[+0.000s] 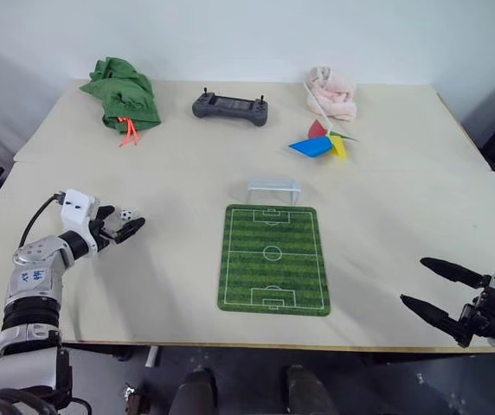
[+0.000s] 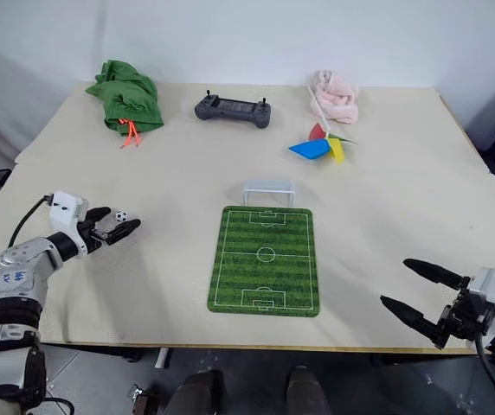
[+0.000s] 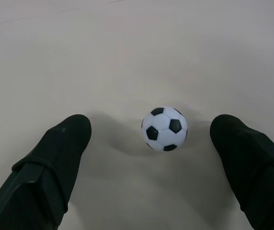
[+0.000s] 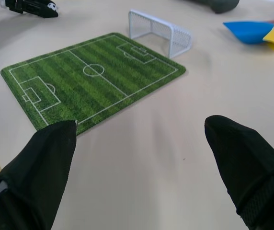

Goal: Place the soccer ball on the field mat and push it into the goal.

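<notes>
The left gripper's fingers are low beside the ball, level with its sides, and would hold it if they closed now. The left gripper should close on the soccer ball (image 1: 125, 214) (image 3: 164, 128).
The soccer ball (image 1: 125, 214) (image 3: 164, 128) is a tiny white ball with black patches, resting on the table at the left. My left gripper (image 1: 119, 224) stands open around it, one finger on each side, neither touching. The field mat (image 1: 273, 258) lies flat in the middle of the table, green with white pitch lines. At its far end stands the goal (image 1: 273, 188), a small pale frame with netting. My right gripper (image 1: 427, 283) hangs open and empty near the table's front right edge, pointing towards the mat (image 4: 89, 76).
Along the back of the table lie a green cloth (image 1: 125, 92), a dark grey controller (image 1: 230, 108), a pink cloth (image 1: 332, 92) and a coloured pinwheel (image 1: 324, 142). The table's front edge (image 1: 230, 340) runs just below the mat.
</notes>
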Robot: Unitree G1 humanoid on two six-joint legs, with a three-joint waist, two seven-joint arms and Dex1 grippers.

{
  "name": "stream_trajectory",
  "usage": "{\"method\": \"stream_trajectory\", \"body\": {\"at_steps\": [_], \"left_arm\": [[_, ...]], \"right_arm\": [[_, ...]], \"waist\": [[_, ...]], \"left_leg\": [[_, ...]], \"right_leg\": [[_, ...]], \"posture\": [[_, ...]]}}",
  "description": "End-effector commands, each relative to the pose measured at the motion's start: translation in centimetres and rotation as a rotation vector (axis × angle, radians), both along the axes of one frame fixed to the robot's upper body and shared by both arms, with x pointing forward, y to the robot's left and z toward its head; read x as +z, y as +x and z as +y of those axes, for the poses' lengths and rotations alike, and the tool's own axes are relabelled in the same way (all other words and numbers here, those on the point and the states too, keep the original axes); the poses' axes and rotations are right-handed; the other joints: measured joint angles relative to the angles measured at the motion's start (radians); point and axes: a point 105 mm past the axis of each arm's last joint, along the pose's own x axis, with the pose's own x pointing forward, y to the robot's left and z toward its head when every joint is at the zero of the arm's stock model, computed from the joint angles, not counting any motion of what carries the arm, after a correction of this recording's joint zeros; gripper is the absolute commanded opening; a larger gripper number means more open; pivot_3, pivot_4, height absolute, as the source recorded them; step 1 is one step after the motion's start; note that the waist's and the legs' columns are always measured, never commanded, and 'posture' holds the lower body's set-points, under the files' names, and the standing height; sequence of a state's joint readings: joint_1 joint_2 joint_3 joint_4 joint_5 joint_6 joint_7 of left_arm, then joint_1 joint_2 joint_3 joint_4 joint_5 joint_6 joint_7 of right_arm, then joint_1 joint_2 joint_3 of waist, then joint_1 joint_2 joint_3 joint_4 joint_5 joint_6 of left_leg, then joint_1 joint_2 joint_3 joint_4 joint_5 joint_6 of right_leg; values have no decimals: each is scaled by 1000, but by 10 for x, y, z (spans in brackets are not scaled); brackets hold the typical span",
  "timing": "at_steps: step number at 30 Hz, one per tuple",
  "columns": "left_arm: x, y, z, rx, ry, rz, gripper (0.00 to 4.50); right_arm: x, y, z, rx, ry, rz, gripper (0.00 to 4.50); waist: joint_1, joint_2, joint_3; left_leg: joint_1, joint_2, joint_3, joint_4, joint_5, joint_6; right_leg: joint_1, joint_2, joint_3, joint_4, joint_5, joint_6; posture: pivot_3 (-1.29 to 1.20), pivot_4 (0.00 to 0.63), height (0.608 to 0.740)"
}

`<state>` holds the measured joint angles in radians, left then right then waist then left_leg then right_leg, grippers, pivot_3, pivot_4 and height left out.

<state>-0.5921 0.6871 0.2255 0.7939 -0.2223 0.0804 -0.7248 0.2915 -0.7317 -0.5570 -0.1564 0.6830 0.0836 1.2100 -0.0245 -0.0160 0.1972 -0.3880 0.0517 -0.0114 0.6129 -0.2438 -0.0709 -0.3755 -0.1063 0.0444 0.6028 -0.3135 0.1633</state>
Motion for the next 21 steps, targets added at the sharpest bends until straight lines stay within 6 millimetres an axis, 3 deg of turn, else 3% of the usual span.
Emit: {"method": "stream_trajectory", "body": {"at_steps": [1, 11, 17, 21], "left_arm": [[-1, 2, 2, -2, 11, 0, 3939], [-5, 0, 3, -31, 15, 40, 870], [1, -5, 2, -66, 2, 12, 860], [17, -10, -7, -148, -24, -58, 860]], "right_arm": [[8, -3, -2, 1, -4, -40, 4500], [8, -1, -7, -25, -20, -40, 4500], [9, 1, -9, -30, -25, -43, 4500], [10, 0, -9, -18, -19, -39, 4500]], "waist": [[1, 0, 0], [21, 0, 0], [21, 0, 0], [21, 0, 0]], "left_leg": [[0, 0, 0, 0, 0, 0], [0, 0, 0, 0, 0, 0], [0, 0, 0, 0, 0, 0], [0, 0, 0, 0, 0, 0]], "right_leg": [[0, 0, 0, 0, 0, 0], [0, 0, 0, 0, 0, 0], [0, 0, 0, 0, 0, 0], [0, 0, 0, 0, 0, 0]], "posture": [[0, 150, 740], [0, 150, 740], [0, 150, 740], [0, 150, 740]]}}
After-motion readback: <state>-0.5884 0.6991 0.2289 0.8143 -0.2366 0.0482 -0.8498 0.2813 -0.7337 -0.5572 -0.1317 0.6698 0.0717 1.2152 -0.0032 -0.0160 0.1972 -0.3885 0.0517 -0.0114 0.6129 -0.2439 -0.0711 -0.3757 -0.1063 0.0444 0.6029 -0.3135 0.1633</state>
